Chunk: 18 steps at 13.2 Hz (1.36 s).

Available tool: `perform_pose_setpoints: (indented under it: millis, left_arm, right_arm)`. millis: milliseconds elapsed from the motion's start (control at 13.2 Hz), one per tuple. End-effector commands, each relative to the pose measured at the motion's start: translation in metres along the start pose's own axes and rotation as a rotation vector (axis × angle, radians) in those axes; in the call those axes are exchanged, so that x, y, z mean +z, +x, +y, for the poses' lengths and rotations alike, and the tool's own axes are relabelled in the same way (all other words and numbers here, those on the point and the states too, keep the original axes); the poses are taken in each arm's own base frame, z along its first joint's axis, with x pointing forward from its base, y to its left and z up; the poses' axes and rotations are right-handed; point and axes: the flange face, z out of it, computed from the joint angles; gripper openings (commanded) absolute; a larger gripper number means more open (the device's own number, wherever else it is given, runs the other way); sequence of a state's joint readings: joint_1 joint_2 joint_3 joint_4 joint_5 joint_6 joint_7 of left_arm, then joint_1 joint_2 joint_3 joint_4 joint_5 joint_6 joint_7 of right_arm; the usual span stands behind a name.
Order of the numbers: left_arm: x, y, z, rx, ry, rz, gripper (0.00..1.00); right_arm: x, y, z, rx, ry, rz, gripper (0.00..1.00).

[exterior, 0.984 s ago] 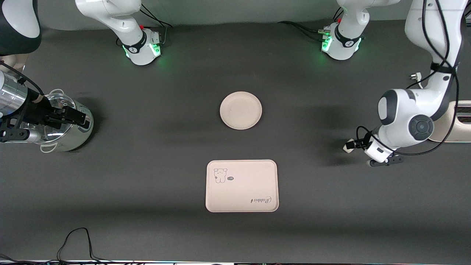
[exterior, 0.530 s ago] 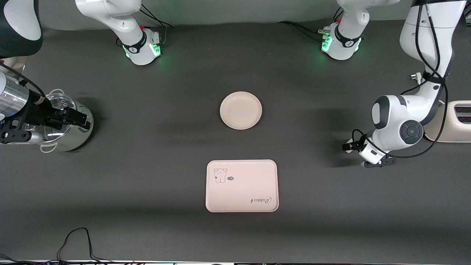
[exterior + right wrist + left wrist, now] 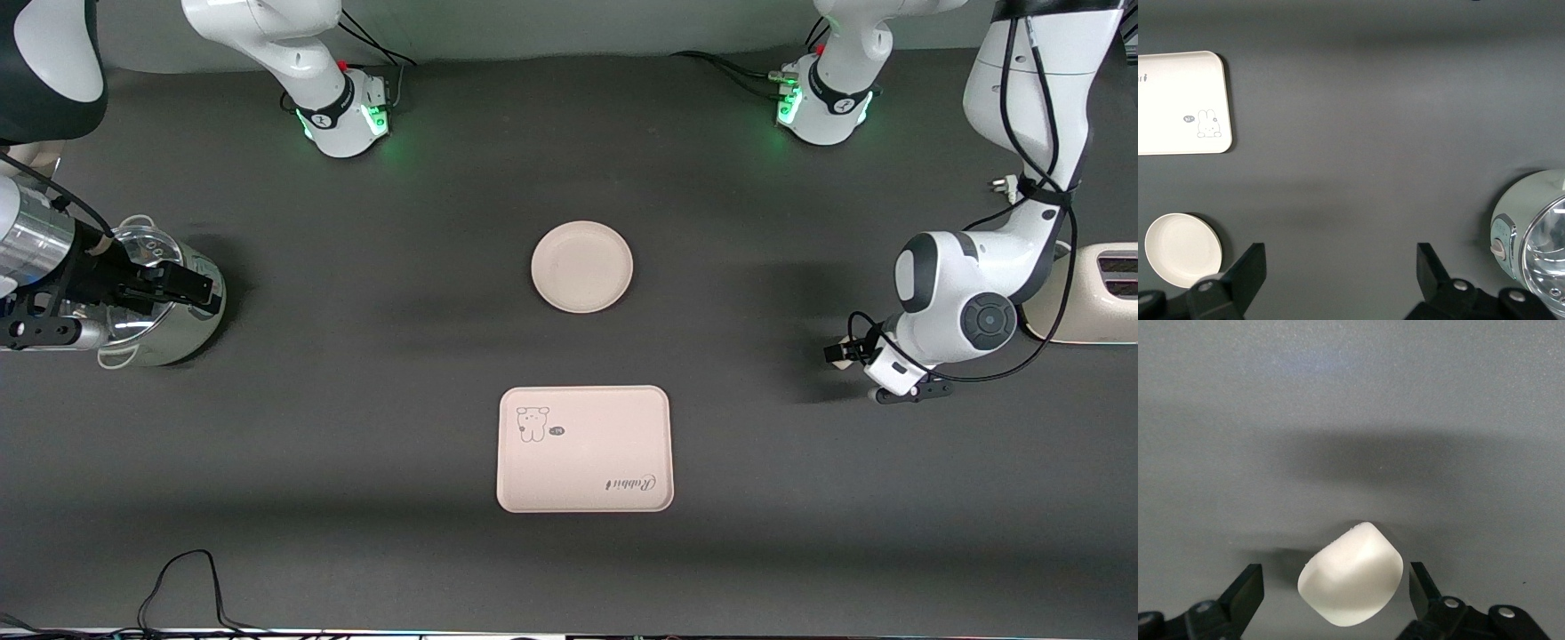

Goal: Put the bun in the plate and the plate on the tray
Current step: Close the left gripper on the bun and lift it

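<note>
In the left wrist view the fingers of my left gripper reach low on either side of the bun, so it is now time to close on the bun.
The bun (image 3: 1351, 583) lies on the dark table toward the left arm's end, a small off-white lump (image 3: 834, 353). My left gripper (image 3: 1335, 581) is down around it, open, one finger on each side with a gap showing at both. The round cream plate (image 3: 582, 267) sits in the middle of the table. The cream tray (image 3: 584, 449) with the animal print lies nearer the front camera than the plate. My right gripper (image 3: 200, 289) hangs open over bare table, holding nothing; its wrist view shows the plate (image 3: 1183, 250) and the tray (image 3: 1178, 103).
A pale green-white pot (image 3: 169, 329) with a glass lid stands at the right arm's end. A cream appliance (image 3: 1102, 298) sits at the left arm's end, close to the left arm's elbow. A black cable (image 3: 178, 578) loops near the table's front edge.
The left arm has shifted slightly toward the table's middle, bringing its gripper around the bun. The right arm has barely moved.
</note>
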State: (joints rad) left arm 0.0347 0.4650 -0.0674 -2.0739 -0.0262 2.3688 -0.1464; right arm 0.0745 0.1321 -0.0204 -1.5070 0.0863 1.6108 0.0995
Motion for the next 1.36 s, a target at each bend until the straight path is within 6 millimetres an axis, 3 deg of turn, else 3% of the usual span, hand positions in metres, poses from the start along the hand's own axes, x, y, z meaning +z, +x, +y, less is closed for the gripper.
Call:
perform_pose_setpoints:
  millis: [0, 76, 151, 378, 530, 757, 1135, 1286]
  left_arm:
    - [0.004, -0.001, 0.002, 0.018, -0.011, 0.012, 0.44]
    - [0.005, -0.002, 0.004, 0.019, -0.012, 0.019, 0.15]
    - [0.006, -0.002, 0.004, 0.019, -0.012, 0.021, 0.01]
    - [0.003, -0.002, 0.004, 0.018, -0.012, 0.024, 0.01]
    - [-0.024, -0.004, -0.001, 0.014, -0.012, 0.02, 0.01]
    - [-0.119, -0.023, -0.007, 0.01, -0.002, -0.014, 0.02]
    - [-0.294, -0.075, -0.027, 0.01, -0.002, -0.016, 0.03]
    - [-0.342, -0.092, -0.042, 0.027, -0.016, -0.037, 0.04]
  right_arm:
    - [0.015, 0.004, -0.012, -0.032, -0.004, -0.017, 1.0]
    - [0.021, 0.004, -0.028, -0.047, -0.008, -0.027, 1.0]
    - [0.022, 0.003, -0.034, -0.052, -0.01, -0.027, 1.0]
    - [0.024, 0.004, -0.033, -0.051, -0.012, -0.029, 1.0]
    - [0.033, 0.009, -0.03, -0.065, -0.007, -0.041, 1.0]
    - [0.048, 0.017, -0.032, -0.067, -0.01, -0.052, 1.0]
    - [0.05, 0.015, -0.042, -0.079, 0.008, -0.058, 1.0]
    - [0.051, 0.014, -0.049, -0.086, 0.009, -0.058, 1.0]
